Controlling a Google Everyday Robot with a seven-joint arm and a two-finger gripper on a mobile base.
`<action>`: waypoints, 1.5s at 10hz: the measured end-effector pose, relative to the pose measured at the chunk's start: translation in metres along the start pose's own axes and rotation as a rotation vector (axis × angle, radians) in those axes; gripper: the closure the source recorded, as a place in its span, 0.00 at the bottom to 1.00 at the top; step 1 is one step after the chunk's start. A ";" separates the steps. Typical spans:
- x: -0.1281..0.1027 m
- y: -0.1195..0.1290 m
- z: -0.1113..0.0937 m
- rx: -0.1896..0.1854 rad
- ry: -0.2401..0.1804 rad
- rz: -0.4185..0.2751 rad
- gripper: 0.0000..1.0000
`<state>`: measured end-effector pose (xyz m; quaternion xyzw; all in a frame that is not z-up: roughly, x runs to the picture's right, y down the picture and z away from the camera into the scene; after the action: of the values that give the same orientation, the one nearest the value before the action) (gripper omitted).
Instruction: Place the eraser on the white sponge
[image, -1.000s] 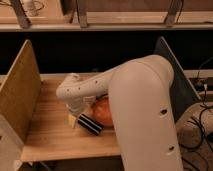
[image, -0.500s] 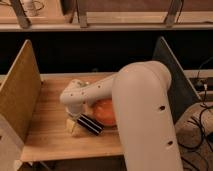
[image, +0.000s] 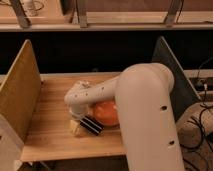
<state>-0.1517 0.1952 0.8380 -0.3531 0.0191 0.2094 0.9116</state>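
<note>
My gripper should next place the eraser on the white sponge, so it will grab the eraser by its end farther from the orange plate.
The eraser (image: 91, 125), a small black block with pale stripes, lies slanted near the table's front edge. Its left end is beside my gripper's yellowish fingertip (image: 74, 128), and its right end is against the orange plate (image: 106, 112). My gripper (image: 81, 116) hangs under the white wrist, just above the eraser, and the wrist hides most of it. It stands open, and I see nothing held in it. Where the white sponge is, and whether the eraser rests on it at all, I cannot tell.
The wooden table (image: 50, 125) has a tan side wall (image: 20, 95) on the left and a dark grey wall (image: 172, 70) on the right. My bulky white arm (image: 145, 115) covers the table's right half. Cables (image: 202, 115) hang at the far right.
The wrist has sunk lower and nearer the front edge, towards the eraser. The eraser and plate have not moved.
</note>
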 end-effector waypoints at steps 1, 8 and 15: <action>0.006 -0.004 0.001 0.009 0.015 0.015 0.20; 0.010 -0.008 0.008 0.011 0.049 0.046 0.57; -0.010 -0.036 -0.035 0.146 -0.016 0.093 1.00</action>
<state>-0.1426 0.1442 0.8364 -0.2828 0.0434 0.2524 0.9243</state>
